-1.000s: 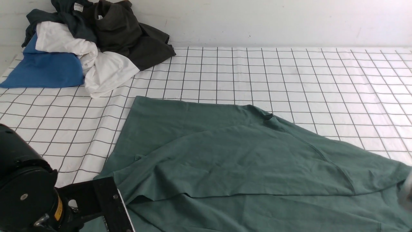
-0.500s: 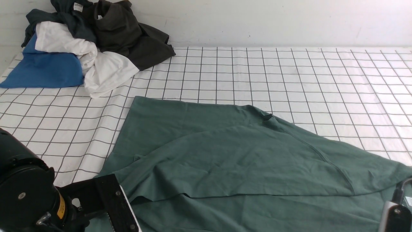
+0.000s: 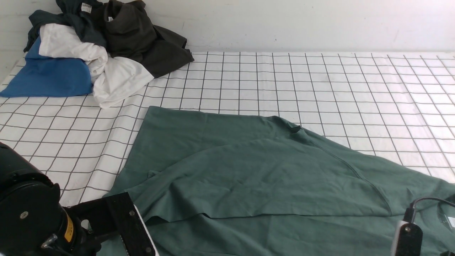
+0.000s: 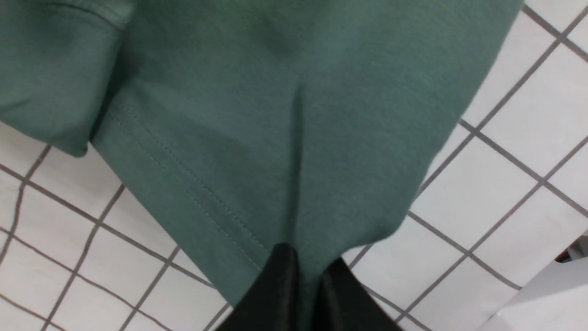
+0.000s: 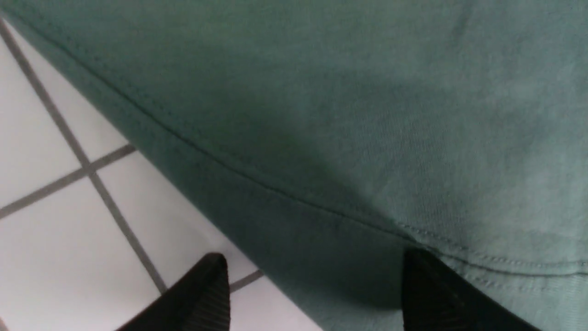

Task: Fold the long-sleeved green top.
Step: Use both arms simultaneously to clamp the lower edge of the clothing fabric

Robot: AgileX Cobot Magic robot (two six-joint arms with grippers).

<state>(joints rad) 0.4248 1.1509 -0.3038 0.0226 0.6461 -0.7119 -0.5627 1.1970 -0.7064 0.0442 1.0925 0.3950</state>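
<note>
Next, my right gripper grabs the green top by its seamed edge (image 5: 314, 265), where fingers fit astride the cloth, since the green top's body lies flat.
The green long-sleeved top (image 3: 256, 170) lies spread over the near half of the checkered table, partly folded, with one layer lying across the body. In the left wrist view my left gripper (image 4: 308, 262) is shut on a pinch of the top's (image 4: 275, 115) cloth close to a stitched hem. The left arm's wrist (image 3: 32, 217) fills the front view's bottom left corner. My right gripper (image 5: 314, 264) is open and straddles the top's (image 5: 367, 115) seamed edge: one finger over the white cloth, the other against the green fabric. The right arm's wrist (image 3: 407, 238) shows at the bottom right.
A heap of other garments sits at the back left: a blue one (image 3: 49, 76), a white one (image 3: 117, 80), a dark olive-black one (image 3: 142, 39) and a dark teal one (image 3: 76, 21). The white checkered cloth (image 3: 320, 81) covers the table up to the back wall.
The right arm has come into the front view at the bottom right and moved inward over the top's edge. The left arm has barely shifted and keeps its grip.
</note>
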